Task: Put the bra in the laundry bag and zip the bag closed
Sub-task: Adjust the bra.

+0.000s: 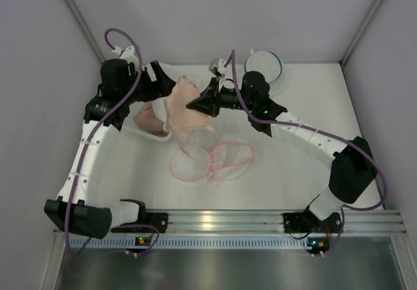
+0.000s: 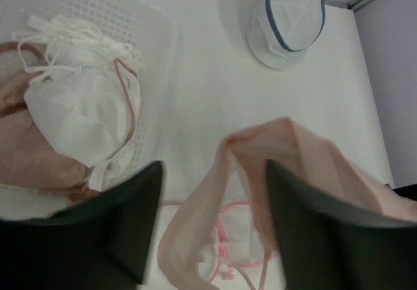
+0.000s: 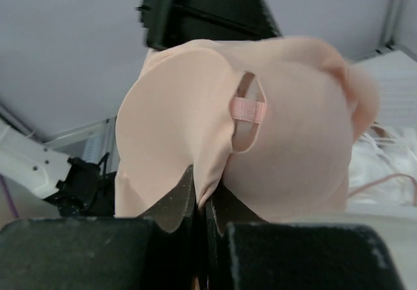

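My left gripper is to grab the peach bra next by its hanging band (image 1: 174, 96), opposite my right gripper, to get the bra ready for the laundry bag (image 1: 212, 161).
A peach bra (image 1: 184, 107) hangs in the air above the table's middle. My right gripper (image 1: 204, 103) is shut on a fold of its fabric; in the right wrist view the jaws (image 3: 205, 192) pinch the bra (image 3: 273, 140) between the cups. My left gripper (image 1: 164, 98) is open beside it; in the left wrist view its fingers (image 2: 214, 169) stand wide apart with the bra's band (image 2: 287, 153) hanging between them, not gripped. The laundry bag (image 1: 212, 161), white mesh with pink trim, lies flat on the table below, also seen under the bra (image 2: 228, 238).
A white plastic basket (image 2: 163, 36) at the left holds a white bra (image 2: 71, 101) and peach garments; it shows in the top view (image 1: 140, 130). A round white mesh bag with dark trim (image 1: 264, 68) sits at the back, also in the left wrist view (image 2: 287, 16).
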### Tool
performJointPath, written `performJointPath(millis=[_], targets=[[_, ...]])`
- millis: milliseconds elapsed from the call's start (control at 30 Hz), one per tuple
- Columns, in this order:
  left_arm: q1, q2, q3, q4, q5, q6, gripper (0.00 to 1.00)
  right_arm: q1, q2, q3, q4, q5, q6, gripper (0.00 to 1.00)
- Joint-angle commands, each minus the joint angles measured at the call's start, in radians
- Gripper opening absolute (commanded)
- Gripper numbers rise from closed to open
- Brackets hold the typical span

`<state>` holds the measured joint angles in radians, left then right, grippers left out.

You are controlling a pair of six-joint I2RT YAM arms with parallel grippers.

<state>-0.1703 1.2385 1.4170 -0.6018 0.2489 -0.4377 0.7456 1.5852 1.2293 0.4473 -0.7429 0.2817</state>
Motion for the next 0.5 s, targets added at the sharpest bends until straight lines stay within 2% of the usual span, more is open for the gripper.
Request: performJointPath(millis=[0,200,400,467], targets=[[0.015,-0.049,0.017,0.114,0.05,0.042,0.98,0.012,-0.015,0.148,-0.296,0.209,-0.081,0.0],[0.015,-0.135,0.092,-0.042,-0.13,0.086,0.98,0.006,0.064,0.274,-0.545,0.413,-0.043,0.0],[0.015,-0.223,0.07,-0.061,-0.108,0.116,0.99,-0.037,0.107,0.341,-0.624,0.356,0.039,0.0],[0.015,-0.232,0.059,-0.059,-0.021,0.148,0.99,-0.038,0.099,0.338,-0.634,0.361,0.036,0.0]])
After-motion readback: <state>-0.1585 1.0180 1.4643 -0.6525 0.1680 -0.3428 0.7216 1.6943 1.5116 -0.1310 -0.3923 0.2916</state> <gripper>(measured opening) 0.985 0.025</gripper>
